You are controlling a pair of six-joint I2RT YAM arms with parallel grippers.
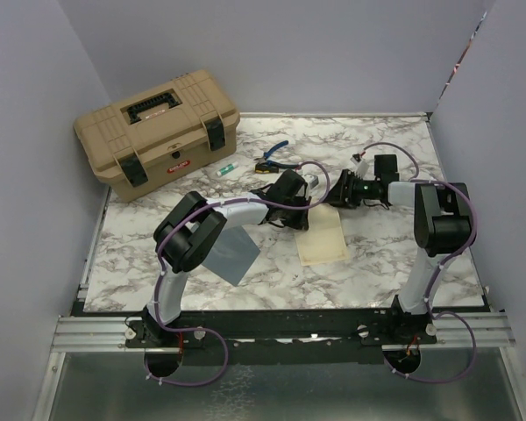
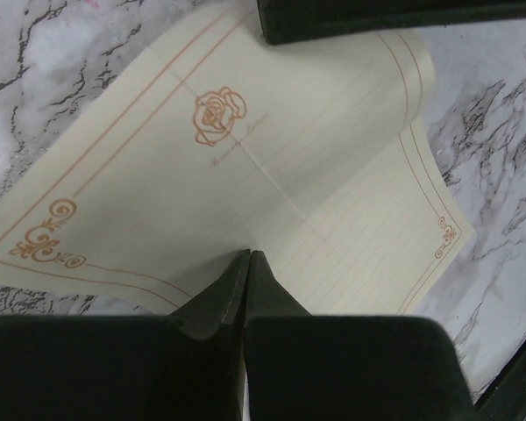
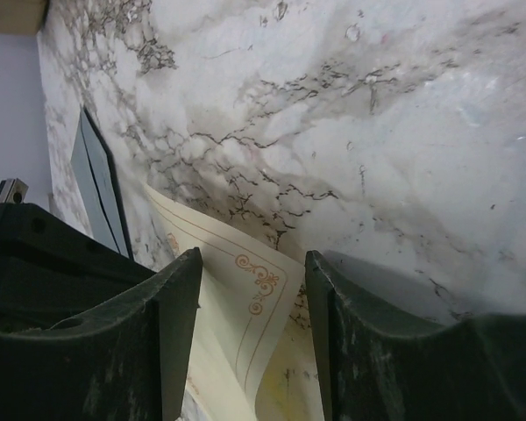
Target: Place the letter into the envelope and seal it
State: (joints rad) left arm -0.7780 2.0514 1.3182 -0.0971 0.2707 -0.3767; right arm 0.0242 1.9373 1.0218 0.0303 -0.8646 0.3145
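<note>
The letter is to be lifted by my right gripper alone. My right gripper should next grab the letter's right edge, a little back from the scroll-printed corner (image 3: 270, 281), across from my left gripper.
The cream letter (image 1: 326, 241) lies mid-table, a rose emblem on its upper leaf (image 2: 158, 158). My left gripper (image 2: 248, 254) is shut, its tips meeting over the near edge of that leaf, above the lined leaf; in the top view it (image 1: 300, 210) is at the letter's far left corner. The letter's far side curls upward. My right gripper (image 3: 252, 259) is open, and the curled scroll-printed corner of the letter (image 3: 245, 289) rises between its fingers without touching them; from above it (image 1: 335, 198) is at the far edge. The blue-grey envelope (image 1: 231, 254) lies flat to the left, under my left arm, and shows as the envelope (image 3: 89, 175).
A tan toolbox (image 1: 158, 132) stands at the back left. Blue-handled pliers (image 1: 272, 156) and a small green-tipped tube (image 1: 226, 168) lie beside it. The marble tabletop (image 1: 377, 263) is walled on three sides.
</note>
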